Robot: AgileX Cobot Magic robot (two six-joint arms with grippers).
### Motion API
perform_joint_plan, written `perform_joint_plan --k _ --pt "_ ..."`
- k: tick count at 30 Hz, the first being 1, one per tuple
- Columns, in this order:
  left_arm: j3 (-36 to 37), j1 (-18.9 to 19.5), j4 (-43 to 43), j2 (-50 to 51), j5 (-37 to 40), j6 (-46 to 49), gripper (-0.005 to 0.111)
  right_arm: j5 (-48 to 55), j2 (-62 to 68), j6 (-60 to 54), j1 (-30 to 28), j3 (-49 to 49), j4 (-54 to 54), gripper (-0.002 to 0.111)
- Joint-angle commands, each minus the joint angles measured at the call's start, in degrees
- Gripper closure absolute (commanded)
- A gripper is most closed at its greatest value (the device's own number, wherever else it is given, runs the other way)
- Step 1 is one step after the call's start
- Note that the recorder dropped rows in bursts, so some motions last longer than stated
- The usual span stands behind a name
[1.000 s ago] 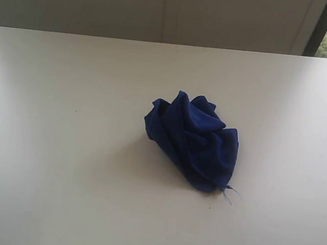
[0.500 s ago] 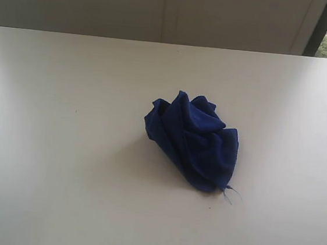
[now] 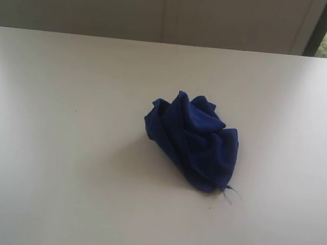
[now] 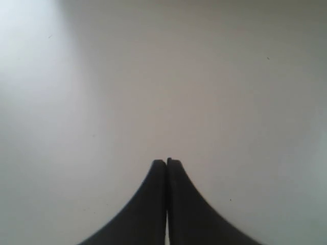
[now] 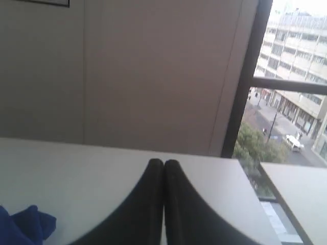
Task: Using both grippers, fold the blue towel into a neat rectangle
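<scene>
The blue towel [image 3: 192, 140] needs to be spread for folding, so my right gripper should grab it by its corner [image 3: 225, 186] next.
The blue towel [image 3: 192, 140] lies crumpled in a heap a little right of the table's middle, with a loose thread at its near right corner. No arm shows in the exterior view. My left gripper [image 4: 166, 162] is shut, its black fingers pressed together over bare table, with no towel in its view. My right gripper [image 5: 163, 163] is also shut and holds nothing; a bit of the blue towel [image 5: 23, 224] shows at the edge of the right wrist view, apart from the fingers.
The white table [image 3: 61, 147] spreads wide around the heap. Behind its far edge stands a grey wall [image 3: 163, 11]. At the far right, a dark window frame [image 5: 245, 76] stands beyond the table's corner, with buildings and a street outside.
</scene>
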Motion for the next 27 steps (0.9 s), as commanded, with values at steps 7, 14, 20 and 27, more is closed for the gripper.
perform_joint_plan --k 7,14,20,27 --pt "0.3 0.1 -0.6 -0.2 -0.2 -0.3 0.107 -1.0 17.6 2.1 -0.4 -0.7 -0.1 0.108" --pt "0.3 0.1 -0.6 -0.2 -0.2 -0.3 0.107 -1.0 28.1 14.4 0.6 -0.8 -0.1 0.108" --pt "0.3 0.1 -0.6 -0.2 -0.2 -0.3 0.107 4.5 36.5 14.0 7.6 -4.0 -0.1 0.108" --pt "0.3 0.1 -0.6 -0.2 -0.2 -0.3 0.107 2.7 45.4 13.6 17.1 -6.0 -0.1 0.108"
